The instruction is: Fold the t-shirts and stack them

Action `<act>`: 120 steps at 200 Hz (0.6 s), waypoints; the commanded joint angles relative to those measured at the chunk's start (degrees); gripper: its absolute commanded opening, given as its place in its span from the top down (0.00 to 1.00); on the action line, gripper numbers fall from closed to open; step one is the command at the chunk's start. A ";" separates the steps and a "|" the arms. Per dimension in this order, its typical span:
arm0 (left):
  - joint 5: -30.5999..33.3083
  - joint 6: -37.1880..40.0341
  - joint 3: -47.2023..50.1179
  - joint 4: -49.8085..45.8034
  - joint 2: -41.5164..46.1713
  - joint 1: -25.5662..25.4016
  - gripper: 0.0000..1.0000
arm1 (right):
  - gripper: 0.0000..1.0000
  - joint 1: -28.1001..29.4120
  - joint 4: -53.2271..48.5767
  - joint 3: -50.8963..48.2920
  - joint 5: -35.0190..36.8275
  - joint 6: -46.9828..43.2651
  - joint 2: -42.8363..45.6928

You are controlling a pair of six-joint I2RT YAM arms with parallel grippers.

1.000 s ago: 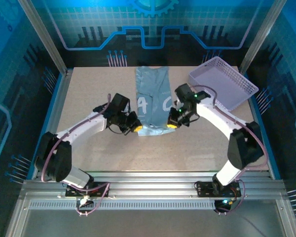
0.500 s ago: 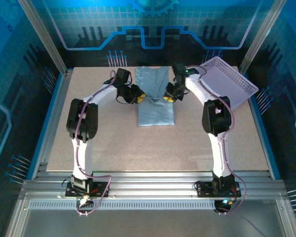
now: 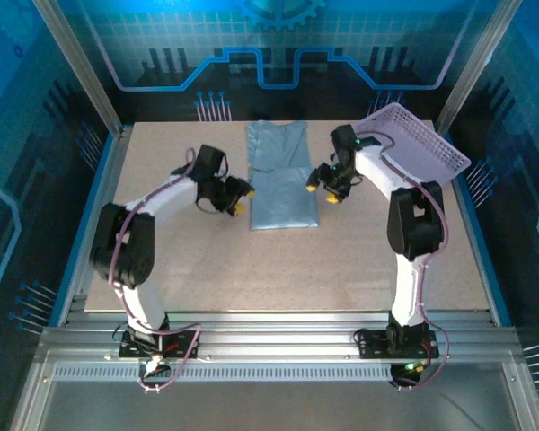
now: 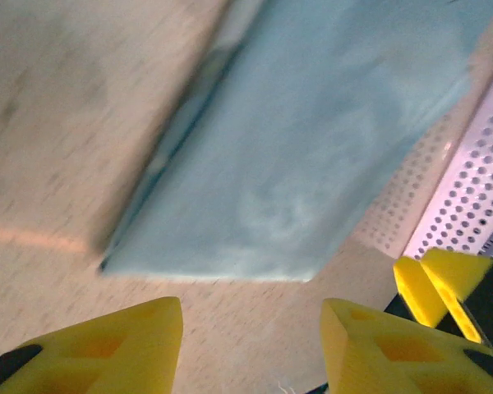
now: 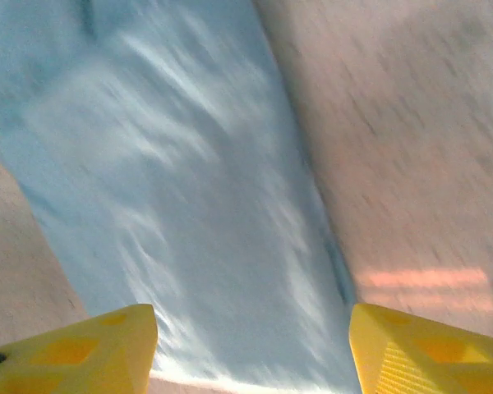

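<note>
The right gripper grabs the t-shirt [image 3: 283,184] at its near-edge corner on the basket side next, to fold the near end of the t-shirt over evenly.
A pale grey-blue t-shirt [image 3: 283,184] lies on the table as a narrow strip, its near half folded over, with no lettering showing. My left gripper [image 3: 242,199] hovers just off the shirt's left edge and my right gripper [image 3: 322,190] just off its right edge. Both are open and hold nothing. In the left wrist view the t-shirt [image 4: 312,139] lies ahead of the left gripper [image 4: 251,332], with bare table between its yellow fingers [image 4: 107,345]. The right wrist view has the right gripper [image 5: 251,349] spread above the t-shirt [image 5: 172,189].
A lavender lattice basket [image 3: 418,148] sits tilted at the back right, close behind the right arm, and its perforated wall [image 4: 476,189] appears in the left wrist view. Metal frame posts stand at the table's back corners. Bare table lies in front of the shirt.
Both grippers carried the shirt's near end back over itself, hiding the lettering, then opened, let go and drew apart to either side of the shirt.
</note>
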State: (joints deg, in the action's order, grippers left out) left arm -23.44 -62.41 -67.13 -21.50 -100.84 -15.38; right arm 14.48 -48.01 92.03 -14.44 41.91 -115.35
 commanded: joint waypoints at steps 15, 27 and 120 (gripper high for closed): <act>-2.35 -13.33 12.59 14.45 -0.24 -1.74 0.49 | 0.38 0.20 10.39 -14.77 -6.38 4.32 5.82; -2.03 -14.88 13.21 17.02 -1.23 -2.15 0.49 | 0.39 0.15 11.80 -16.66 -7.45 5.55 5.34; -1.54 -14.42 8.11 21.79 -9.97 -2.64 0.66 | 0.55 0.29 14.30 -15.06 -9.65 8.24 -2.54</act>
State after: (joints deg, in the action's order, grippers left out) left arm -26.85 -76.66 -56.47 -5.76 -106.94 -17.47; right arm 14.52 -36.10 75.33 -21.96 48.62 -114.28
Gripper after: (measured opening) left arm 0.372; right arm 0.506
